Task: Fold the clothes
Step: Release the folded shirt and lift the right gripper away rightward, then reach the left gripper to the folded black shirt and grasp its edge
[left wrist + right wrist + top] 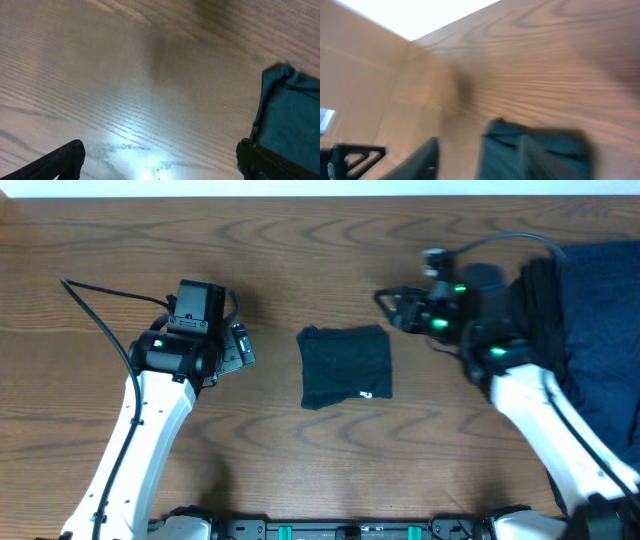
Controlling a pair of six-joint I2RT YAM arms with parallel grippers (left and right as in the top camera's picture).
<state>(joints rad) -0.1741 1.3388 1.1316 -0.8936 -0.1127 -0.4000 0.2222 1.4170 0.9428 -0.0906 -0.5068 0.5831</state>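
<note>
The black T-shirt is folded. My left gripper will grab it next at the side edge opposite its white logo (pixel 365 393), to turn it while it is folded.
A black T-shirt (pixel 346 367) lies folded into a small rectangle at the table's middle, its white logo (pixel 365 393) at the near right corner. More clothes, navy and black (pixel 600 320), are heaped at the right edge behind my right arm. My left gripper (pixel 246 348) hovers open left of the folded shirt, whose edge (pixel 292 115) shows beside the right finger (pixel 260 162). My right gripper (pixel 392 310) hangs by the shirt's far right corner. In the blurred right wrist view its fingers (pixel 420 160) stand apart with nothing between them, the shirt (pixel 560 150) below.
The wooden table (pixel 300 250) ends at a pale strip along the back. A black cable (pixel 100 320) loops out from the left arm. A dark frame-like part (pixel 350 155) shows at the lower left of the right wrist view.
</note>
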